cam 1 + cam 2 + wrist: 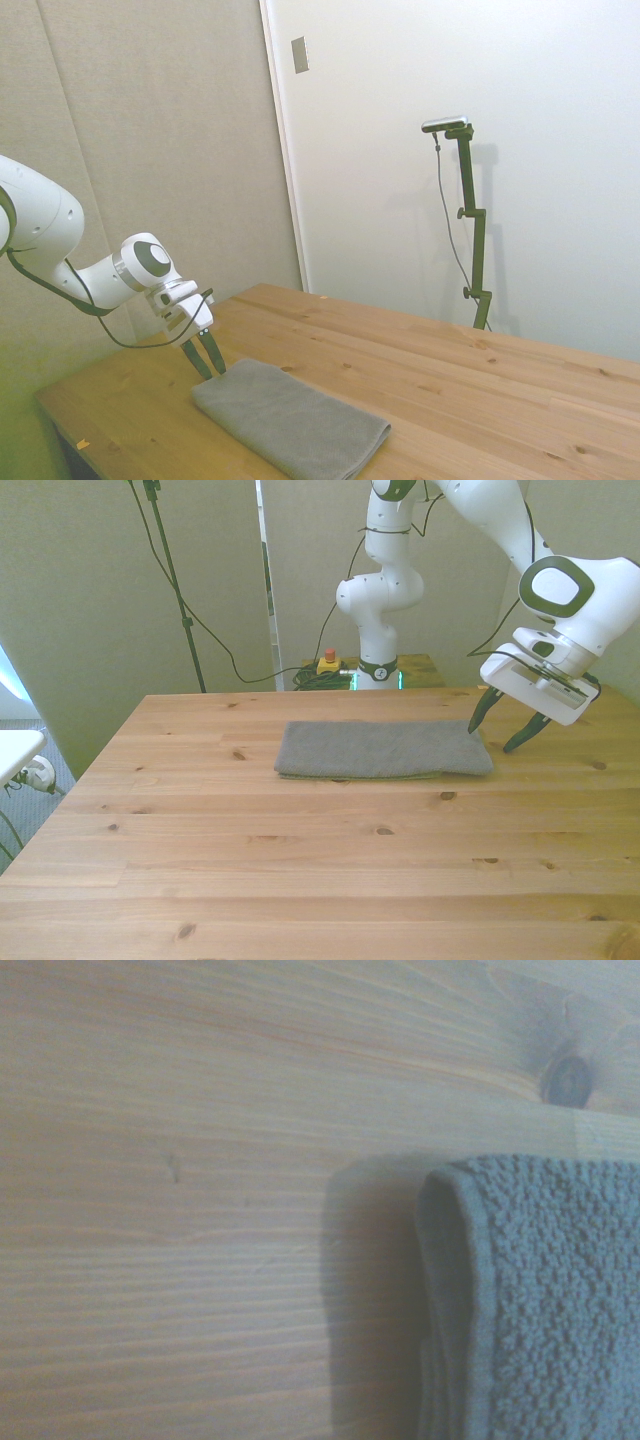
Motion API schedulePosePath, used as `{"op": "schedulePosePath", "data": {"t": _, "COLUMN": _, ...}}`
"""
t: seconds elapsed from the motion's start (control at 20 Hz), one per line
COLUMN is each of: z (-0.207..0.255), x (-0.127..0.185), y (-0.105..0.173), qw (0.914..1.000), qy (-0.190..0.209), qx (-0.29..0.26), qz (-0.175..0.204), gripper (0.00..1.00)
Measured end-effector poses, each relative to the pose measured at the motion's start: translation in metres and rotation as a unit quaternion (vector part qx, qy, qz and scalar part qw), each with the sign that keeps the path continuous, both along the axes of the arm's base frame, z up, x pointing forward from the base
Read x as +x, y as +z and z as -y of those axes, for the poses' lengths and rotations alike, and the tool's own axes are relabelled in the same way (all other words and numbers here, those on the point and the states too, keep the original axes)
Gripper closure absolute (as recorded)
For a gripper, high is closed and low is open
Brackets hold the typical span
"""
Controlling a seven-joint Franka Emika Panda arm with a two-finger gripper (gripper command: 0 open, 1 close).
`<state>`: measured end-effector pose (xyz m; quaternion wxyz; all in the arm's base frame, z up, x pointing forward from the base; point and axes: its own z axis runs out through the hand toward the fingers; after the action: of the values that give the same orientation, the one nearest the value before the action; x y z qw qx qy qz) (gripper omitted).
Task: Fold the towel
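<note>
The robot should next use its gripper to pinch the towel (384, 750) by its layered short end (482, 747), as the hem stands up off the wood there while the rest lies flat.
The grey towel (384, 750) lies flat on the wooden table (300, 860) as a long folded rectangle, seen in the side view (290, 418) near the table's left end. My gripper (497, 734) hovers just off the towel's short end at the front view's right, fingers open and pointing down at the table, holding nothing. In the side view the gripper (209, 358) stands at the towel's far-left end, tips close to the wood. The wrist view shows the towel's thick layered edge (540, 1300) beside bare wood.
Bare wood surrounds the towel on all sides. Behind the table's far edge a yellow box with a red button (328, 663) sits near the robot's base. A white object (15, 750) shows at the front view's left edge.
</note>
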<state>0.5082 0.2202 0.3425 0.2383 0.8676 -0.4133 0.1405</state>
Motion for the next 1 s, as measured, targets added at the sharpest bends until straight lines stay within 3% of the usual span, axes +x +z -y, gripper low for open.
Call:
{"op": "schedulePosePath", "data": {"t": 0.9, "z": 0.025, "x": 0.003, "y": -0.007, "qw": 0.9990, "qy": -0.004, "qx": -0.045, "qz": -0.004, "gripper": 0.00}}
{"op": "schedulePosePath", "data": {"t": 0.95, "z": 0.026, "x": 0.004, "y": -0.007, "qw": 0.9989, "qy": -0.004, "qx": -0.046, "qz": -0.004, "gripper": 1.00}}
{"op": "schedulePosePath", "data": {"t": 1.0, "z": 0.027, "x": 0.004, "y": -0.008, "qw": 0.9989, "qy": -0.004, "qx": -0.047, "qz": -0.003, "gripper": 1.00}}
